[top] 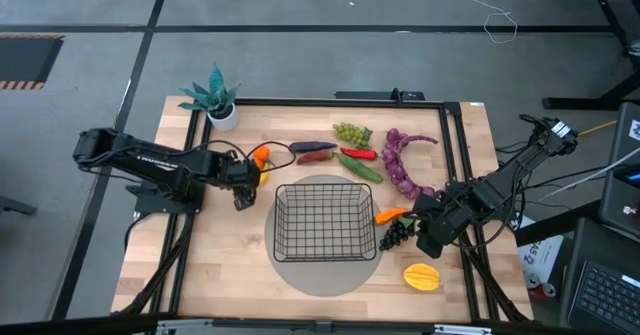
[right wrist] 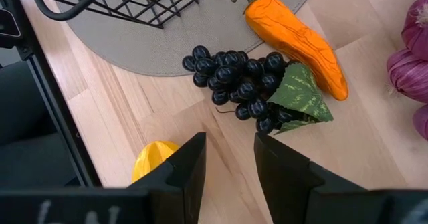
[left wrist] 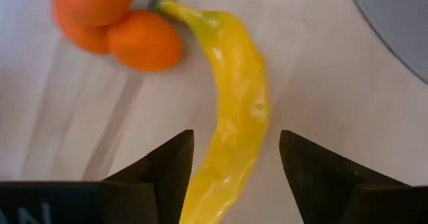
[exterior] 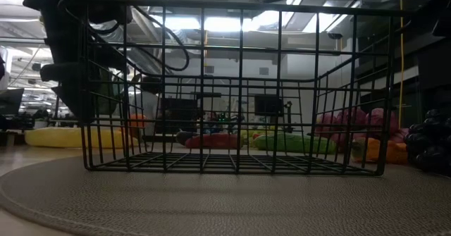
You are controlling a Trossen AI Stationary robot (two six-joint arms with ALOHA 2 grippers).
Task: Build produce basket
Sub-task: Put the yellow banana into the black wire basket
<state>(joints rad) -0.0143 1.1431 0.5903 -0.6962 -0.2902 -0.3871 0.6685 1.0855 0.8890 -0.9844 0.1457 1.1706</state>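
My left fingers must lower to the yellow banana's sides before closing.
The black wire basket (top: 323,220) stands empty on a round grey mat (top: 325,275) at mid-table; it also fills the low view (exterior: 225,88). My left gripper (top: 243,183) is open just left of the basket. In the left wrist view its fingers (left wrist: 170,167) stand on either side of the yellow banana (left wrist: 234,110), which lies on the table beside the oranges (left wrist: 130,33). My right gripper (top: 425,233) is right of the basket, slightly open and empty (right wrist: 229,154). It is just short of the dark grapes (right wrist: 241,83), the orange pepper (right wrist: 294,40) and the yellow starfruit (right wrist: 154,162).
Behind the basket lie the eggplant (top: 312,147), red pepper (top: 358,153), cucumber (top: 362,168), green grapes (top: 352,132) and purple garlic bulbs (top: 405,160). A teal potted plant (top: 213,100) stands at the far left corner. Black frame rails (top: 455,155) run along the table's sides.
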